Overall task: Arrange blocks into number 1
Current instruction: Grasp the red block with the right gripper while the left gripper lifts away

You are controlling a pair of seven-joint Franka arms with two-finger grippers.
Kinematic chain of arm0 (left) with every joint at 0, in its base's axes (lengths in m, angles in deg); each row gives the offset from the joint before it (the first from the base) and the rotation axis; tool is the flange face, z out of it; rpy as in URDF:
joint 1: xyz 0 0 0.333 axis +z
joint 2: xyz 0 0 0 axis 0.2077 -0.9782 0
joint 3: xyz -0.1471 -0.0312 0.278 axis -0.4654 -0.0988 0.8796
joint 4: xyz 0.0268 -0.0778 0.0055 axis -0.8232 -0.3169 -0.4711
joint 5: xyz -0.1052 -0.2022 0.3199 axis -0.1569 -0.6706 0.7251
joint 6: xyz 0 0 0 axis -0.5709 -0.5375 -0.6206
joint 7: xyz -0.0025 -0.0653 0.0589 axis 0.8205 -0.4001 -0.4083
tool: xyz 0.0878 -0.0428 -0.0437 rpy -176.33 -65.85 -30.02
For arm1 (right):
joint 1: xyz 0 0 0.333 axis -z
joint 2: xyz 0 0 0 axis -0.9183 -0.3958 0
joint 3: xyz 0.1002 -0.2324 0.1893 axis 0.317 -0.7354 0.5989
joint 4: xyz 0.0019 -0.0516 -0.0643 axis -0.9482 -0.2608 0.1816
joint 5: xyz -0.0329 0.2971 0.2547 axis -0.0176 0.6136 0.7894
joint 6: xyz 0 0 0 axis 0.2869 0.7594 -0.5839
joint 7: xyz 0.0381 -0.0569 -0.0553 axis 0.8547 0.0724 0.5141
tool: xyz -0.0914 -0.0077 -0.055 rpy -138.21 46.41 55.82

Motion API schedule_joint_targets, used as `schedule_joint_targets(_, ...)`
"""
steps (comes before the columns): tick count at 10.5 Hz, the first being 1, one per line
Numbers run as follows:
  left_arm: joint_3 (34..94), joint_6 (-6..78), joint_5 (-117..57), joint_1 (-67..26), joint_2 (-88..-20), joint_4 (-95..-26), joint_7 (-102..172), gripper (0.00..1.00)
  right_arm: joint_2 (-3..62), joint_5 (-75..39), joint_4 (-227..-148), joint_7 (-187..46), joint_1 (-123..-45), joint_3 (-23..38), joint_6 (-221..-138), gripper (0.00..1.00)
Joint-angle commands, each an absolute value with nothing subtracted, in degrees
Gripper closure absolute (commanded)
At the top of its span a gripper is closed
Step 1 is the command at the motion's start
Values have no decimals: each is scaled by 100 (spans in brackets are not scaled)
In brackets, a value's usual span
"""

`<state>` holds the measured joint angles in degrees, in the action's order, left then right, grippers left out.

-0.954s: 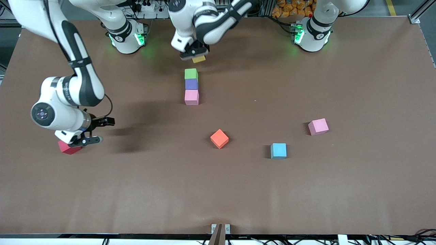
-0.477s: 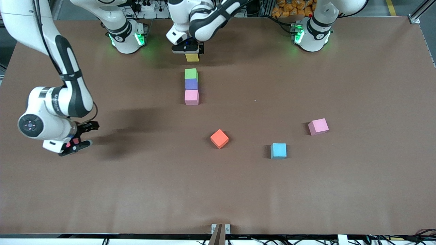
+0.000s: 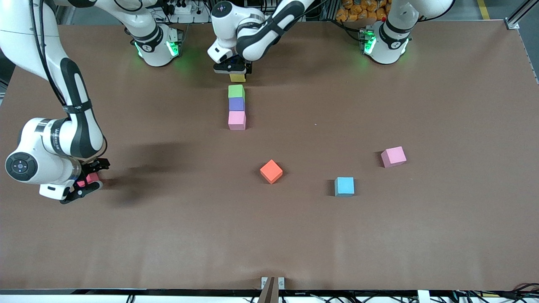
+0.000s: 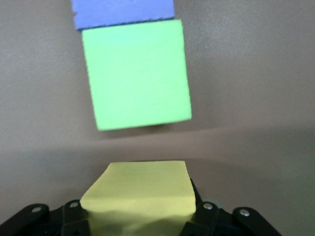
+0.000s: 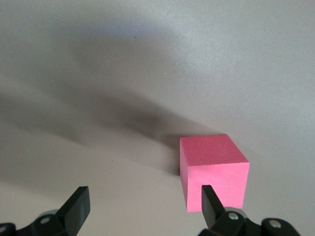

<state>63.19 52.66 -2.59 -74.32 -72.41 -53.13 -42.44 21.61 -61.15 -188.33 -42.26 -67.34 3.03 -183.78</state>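
The number 1 will get longer at the column's pink block, so I should next pick up the red block by its opposite sides with my right gripper.
A column of three touching blocks lies mid-table: green, purple, pink. My left gripper is shut on a yellow block, low over the table just off the green block's end toward the robots' bases. The left wrist view shows the yellow block in that gripper, a narrow gap from the green block. My right gripper is open at the right arm's end of the table, over a red block. In the right wrist view the red block sits off-centre by one finger of that gripper.
Loose blocks lie nearer the front camera than the column: an orange one, a blue one and a second pink one toward the left arm's end. The brown table stretches wide around them.
The left gripper has brought the yellow block down and closer to the green block. The right gripper has moved toward the right arm's end, over the red block.
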Motion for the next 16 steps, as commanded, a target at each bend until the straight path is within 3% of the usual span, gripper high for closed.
schedule_joint_targets(1,6399,5321,-102,-7413,-7612,-4924,-4091,100,2086,-6229,-18665,-4172,-6651,352,-18268,0)
schedule_joint_targets(6,6479,5321,-102,-7413,-7631,-4914,-4046,100,1568,-6256,-18208,-3698,-6581,159,-18356,0)
schedule_joint_targets(7,6479,5321,-119,-7413,-7639,-4914,-4090,33,1550,-6273,-18199,-3515,-6572,150,-18364,0)
schedule_joint_targets(8,6479,5312,-111,-7422,-7640,-4914,-4134,0,1481,-6265,-18121,-3269,-6537,89,-18460,0)
schedule_joint_targets(12,6505,5120,-155,-7413,-7438,-4686,-4301,0,1331,-6273,-17997,-2889,-6466,62,-18611,0)
schedule_joint_targets(16,6549,4312,-321,-7204,-6850,-4563,-4328,0,1269,-6238,-17997,-2819,-6413,62,-18707,0)
